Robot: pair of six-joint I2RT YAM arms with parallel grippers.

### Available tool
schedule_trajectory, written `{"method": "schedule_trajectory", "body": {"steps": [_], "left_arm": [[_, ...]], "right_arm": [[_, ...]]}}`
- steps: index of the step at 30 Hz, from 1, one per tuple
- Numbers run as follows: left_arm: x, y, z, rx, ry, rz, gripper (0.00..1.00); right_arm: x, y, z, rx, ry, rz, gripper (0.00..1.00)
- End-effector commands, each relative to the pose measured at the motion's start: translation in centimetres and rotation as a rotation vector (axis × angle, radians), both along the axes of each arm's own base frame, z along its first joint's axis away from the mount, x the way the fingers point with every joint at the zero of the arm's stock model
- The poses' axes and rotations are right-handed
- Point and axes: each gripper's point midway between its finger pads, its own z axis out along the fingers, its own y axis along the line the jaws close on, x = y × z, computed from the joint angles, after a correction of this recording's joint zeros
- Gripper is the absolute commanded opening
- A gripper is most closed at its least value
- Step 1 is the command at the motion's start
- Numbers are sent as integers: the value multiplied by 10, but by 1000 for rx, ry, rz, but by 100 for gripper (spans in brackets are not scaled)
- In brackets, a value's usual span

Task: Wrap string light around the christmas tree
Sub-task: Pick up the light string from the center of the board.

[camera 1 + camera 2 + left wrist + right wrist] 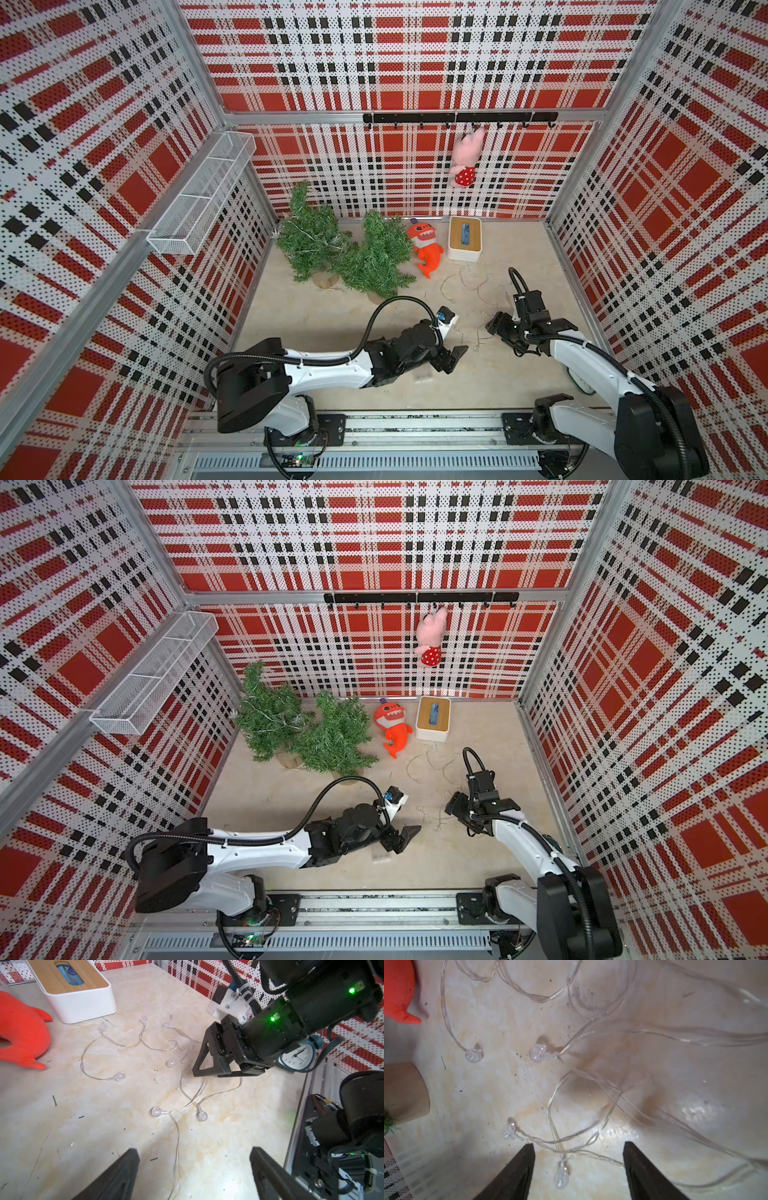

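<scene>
My left gripper will next grab the string light's lone wire clear of the loops, so the looped length stays free to wrap the christmas tree.
Two small green christmas trees stand at the back left in both top views. The nearer tree (376, 259) (332, 737) is bare, and the farther tree (307, 232) carries pale strands. The clear string light (482, 286) (156, 1112) (537, 1053) lies in loose loops on the table, right of the trees. My left gripper (451, 358) (194, 1167) is open well above the table, and one wire of the string runs below, between its fingers in view. My right gripper (494, 326) (579, 1147) is open above the loops, with a bulb (561, 1178) and wires lying between its fingertips, unclamped.
An orange shark plush (426, 249) and a white tissue box (464, 237) sit at the back, near the string. A pink plush (466, 158) hangs from the hook rail. A wire basket (203, 195) is mounted on the left wall. A clock (297, 1057) stands behind the right arm.
</scene>
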Motion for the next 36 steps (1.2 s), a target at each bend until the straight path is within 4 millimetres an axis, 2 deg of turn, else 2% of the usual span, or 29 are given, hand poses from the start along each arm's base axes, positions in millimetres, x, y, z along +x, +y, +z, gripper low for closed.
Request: {"method": "schedule_trajectory", "body": {"steps": [1, 3, 5, 7, 11, 14, 16, 21, 26, 32, 36], "left_arm": [[8, -10, 28, -77, -57, 11, 88], [13, -6, 32, -93, -47, 23, 87], [18, 2, 38, -114, -47, 42, 86], [23, 14, 47, -160, -48, 55, 84], [21, 33, 64, -264, -110, 23, 84], [13, 36, 69, -303, -205, -35, 89], [15, 32, 68, -315, -236, -57, 92], [27, 9, 61, -330, -245, -136, 92], [37, -24, 55, -330, -231, -208, 87], [54, -47, 43, -340, -194, -217, 77], [54, -61, 40, -357, -162, -256, 71]], "right_arm": [[21, 0, -4, 51, -75, -83, 59], [23, 3, -12, 76, -86, -96, 42], [22, 8, -10, 108, -101, -79, 25], [20, 16, 3, 140, -130, -41, 13], [8, 25, 41, 121, -192, 37, 0], [2, 39, 74, 129, -245, 102, 0], [0, 49, 93, 138, -262, 150, 0], [4, 70, 137, 152, -318, 245, 0], [6, 82, 153, 179, -343, 270, 0], [5, 89, 171, 207, -378, 286, 0], [5, 92, 177, 231, -391, 288, 0]]}}
